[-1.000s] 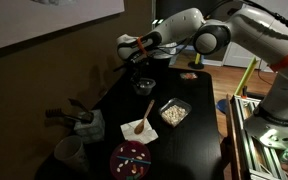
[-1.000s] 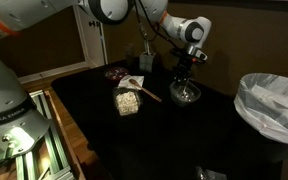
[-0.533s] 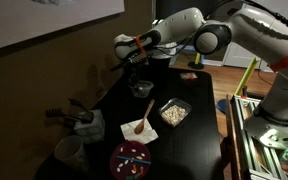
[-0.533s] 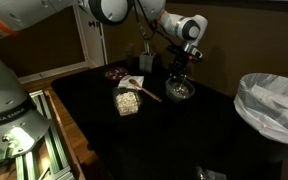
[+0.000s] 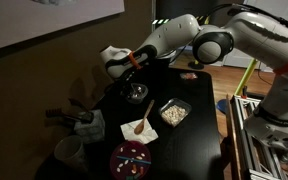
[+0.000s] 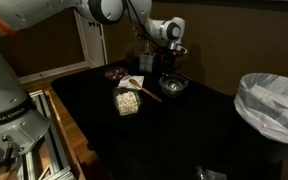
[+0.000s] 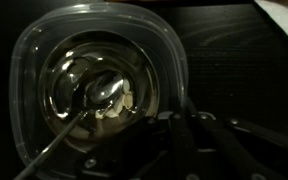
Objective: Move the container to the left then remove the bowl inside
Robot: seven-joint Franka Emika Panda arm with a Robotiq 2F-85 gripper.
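The container (image 5: 137, 93) (image 7: 29, 70) in my fingers is still short of its place on the tabletop beside the napkin. I need to slide the container about 7 cm to the left before my gripper lets it go.
The container (image 7: 29, 70), a clear square dish with rounded corners and a pale shiny rim, fills the wrist view. It also shows in both exterior views (image 5: 137, 95) (image 6: 173, 87) on the black table. The bowl (image 7: 99, 90), small, dark and glossy, sits inside it. My gripper (image 7: 179, 125) comes down onto the container's near rim and its dark fingers are pinched together on that rim. In both exterior views the gripper (image 5: 132, 85) (image 6: 172, 74) stands right over the container.
A square clear dish of light food (image 5: 174, 112) (image 6: 128, 101), a wooden spoon on a white napkin (image 5: 144, 122) and a maroon plate (image 5: 131, 158) lie nearby. A pale cup (image 5: 69, 150) stands at the table corner. A lined bin (image 6: 274, 105) stands beside the table.
My gripper and the container have slid together across the table, toward the spoon and the square dish. The other things have not moved.
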